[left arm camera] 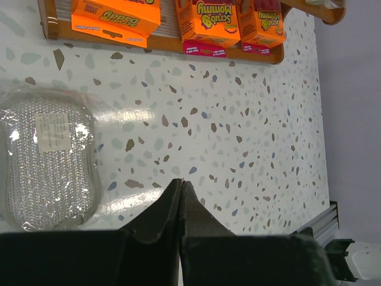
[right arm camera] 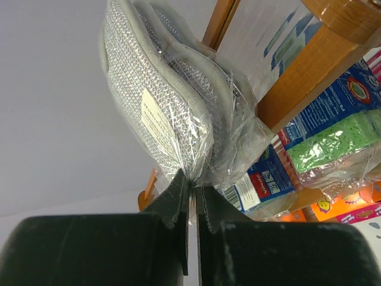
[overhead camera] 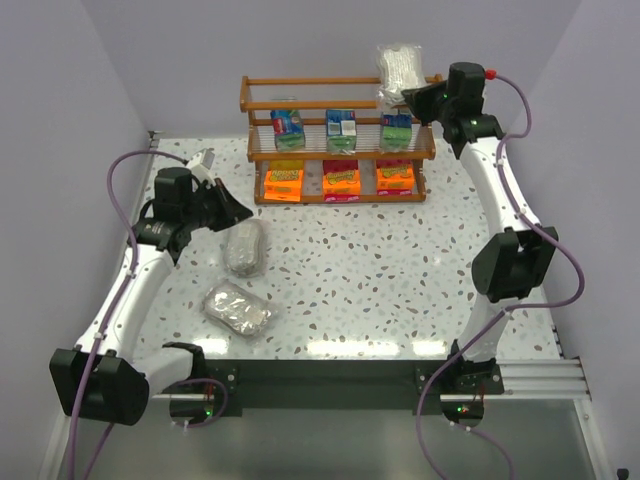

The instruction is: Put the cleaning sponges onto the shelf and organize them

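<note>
I need to open my right gripper now, because the silvery-grey sponge pack lies across both rails of the shelf's top level.
The shelf stands at the back of the table. Its bottom tier holds three orange-and-pink sponge packs, and its middle tier holds three green/blue packs. My right gripper is shut on the clear wrap of a silvery-grey sponge pack, held above the right end of the top tier. In the right wrist view the gripper pinches the wrap of this pack beside a shelf post. Two more silvery packs lie on the table. My left gripper is shut and empty beside the nearer pack.
The speckled table runs from the shelf to the black rail at the arms' bases. Walls close in the back and both sides. In the left wrist view the shelf's bottom edge carries the orange packs.
</note>
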